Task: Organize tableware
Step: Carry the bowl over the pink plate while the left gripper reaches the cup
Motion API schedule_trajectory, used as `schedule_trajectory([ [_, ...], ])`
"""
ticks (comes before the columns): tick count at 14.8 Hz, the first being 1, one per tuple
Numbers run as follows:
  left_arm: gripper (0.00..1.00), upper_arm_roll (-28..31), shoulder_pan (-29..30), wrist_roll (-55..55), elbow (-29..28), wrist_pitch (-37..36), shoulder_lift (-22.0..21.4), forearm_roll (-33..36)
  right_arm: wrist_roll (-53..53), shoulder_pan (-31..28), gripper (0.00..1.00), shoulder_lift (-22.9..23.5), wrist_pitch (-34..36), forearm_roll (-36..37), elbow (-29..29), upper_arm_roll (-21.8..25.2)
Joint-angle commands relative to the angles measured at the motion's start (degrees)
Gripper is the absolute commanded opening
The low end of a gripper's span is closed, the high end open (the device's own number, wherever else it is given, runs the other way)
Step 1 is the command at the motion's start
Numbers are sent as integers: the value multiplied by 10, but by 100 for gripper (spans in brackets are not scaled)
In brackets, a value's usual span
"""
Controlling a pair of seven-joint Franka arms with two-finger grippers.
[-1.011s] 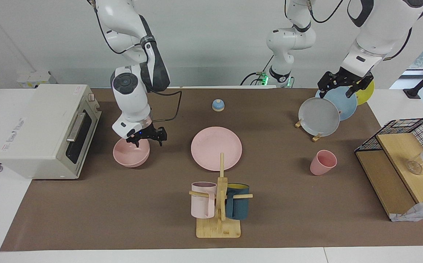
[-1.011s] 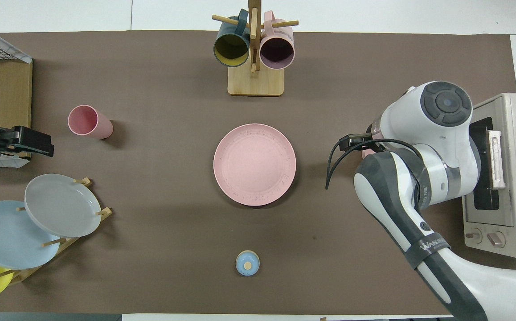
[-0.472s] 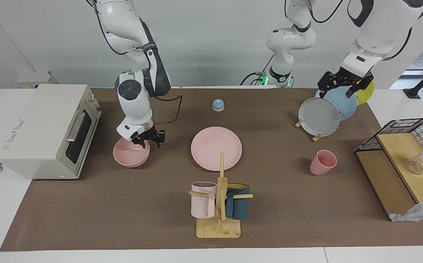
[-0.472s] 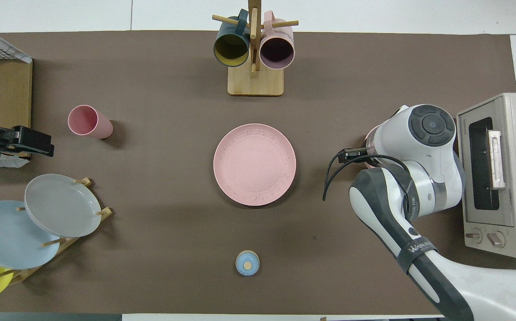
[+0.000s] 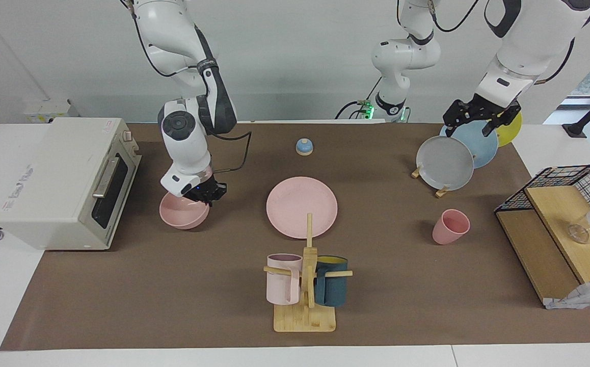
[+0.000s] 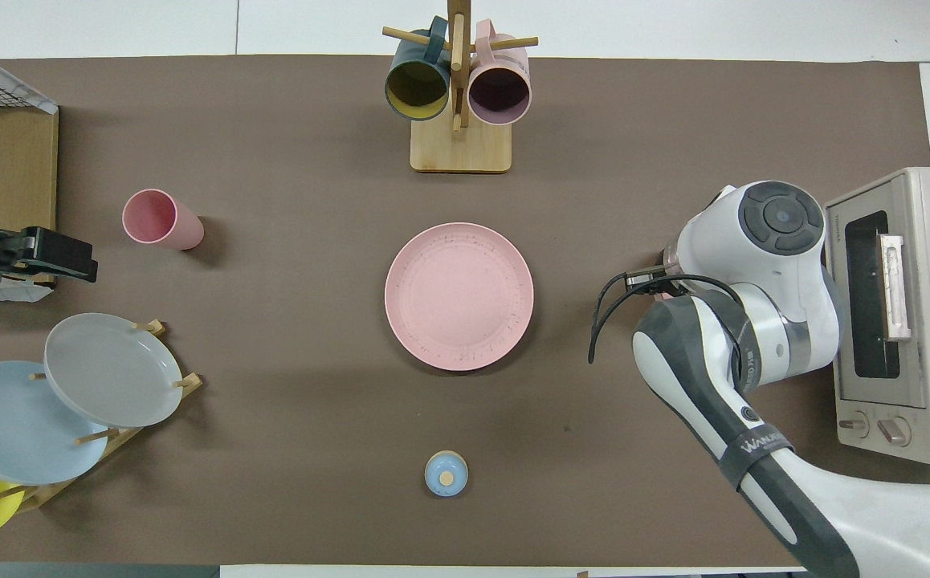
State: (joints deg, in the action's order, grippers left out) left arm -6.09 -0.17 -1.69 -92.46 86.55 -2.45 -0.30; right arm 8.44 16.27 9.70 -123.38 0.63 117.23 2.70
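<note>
My left gripper grabs the small pink cup by its rim (image 6: 149,242) next, to stack it upright over the pink plate (image 6: 458,295).
The pink bowl (image 5: 180,216) sits in front of the toaster oven, toward the right arm's end of the table. My right gripper (image 5: 204,195) is down on the bowl's rim on the side toward the plate, and its fingers look closed on that rim. In the overhead view the right arm hides the bowl. The pink plate (image 5: 301,206) lies flat at the table's middle, also in the overhead view (image 6: 458,295). The pink cup (image 5: 450,227) stands upright toward the left arm's end, also seen from overhead (image 6: 161,218). My left gripper (image 5: 471,125) waits open above the plate rack.
A toaster oven (image 5: 65,178) stands beside the bowl. A wooden mug rack (image 5: 305,285) with two mugs stands farther from the robots than the plate. A rack holds grey (image 5: 444,163), blue and yellow plates. A wire shelf (image 5: 555,224) stands at the left arm's end. A small blue knob (image 5: 304,147) sits near the robots.
My right gripper has come down onto the bowl's rim and its fingers have narrowed. The bowl has shifted slightly. The left arm has not moved.
</note>
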Motion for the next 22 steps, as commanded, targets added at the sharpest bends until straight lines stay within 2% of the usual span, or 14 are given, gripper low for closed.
schedule_trajectory([
  [1, 100, -5, 7, 1, 2, -11, -5, 12, 23, 36, 0, 36, 91, -2, -110, -2],
  [4, 100, -5, 8, 1, 1, -11, -5, 12, 176, 116, 0, 73, 155, -1, -231, -8],
  [5, 100, -4, 8, 1, 1, -13, -5, 12, 232, 147, 0, 99, 169, -2, -282, -12],
  [7, 100, 1, 14, -24, -14, -2, -11, 12, 320, 217, 0, 201, 248, 4, -431, -13],
  [8, 100, 1, 14, -20, -51, 27, -28, 12, 366, 240, 0, 242, 258, 12, -488, -13],
  [9, 100, 0, 14, -22, -99, 91, -39, 12, 393, 248, 0, 256, 245, 11, -495, -14],
  [11, 100, 0, 8, -19, -133, 147, -20, 12, 404, 250, 0, 261, 193, 5, -489, -16],
  [14, 100, -1, 4, -20, -134, 214, 50, 12, 411, 251, 0, 258, 168, -5, -466, -17],
  [16, 100, 0, -5, -21, -134, 267, 89, 12, 412, 251, 0, 239, 130, -3, -404, -18],
  [17, 100, -1, -6, -27, -134, 287, 108, 12, 412, 251, 0, 236, 124, -3, -395, -18],
  [20, 100, -1, -13, -41, -134, 327, 139, 11, 417, 254, 0, 228, 89, -6, -363, -18],
  [22, 100, 0, -14, -44, -131, 342, 154, 10, 422, 256, 0, 222, 93, -5, -352, -18],
])
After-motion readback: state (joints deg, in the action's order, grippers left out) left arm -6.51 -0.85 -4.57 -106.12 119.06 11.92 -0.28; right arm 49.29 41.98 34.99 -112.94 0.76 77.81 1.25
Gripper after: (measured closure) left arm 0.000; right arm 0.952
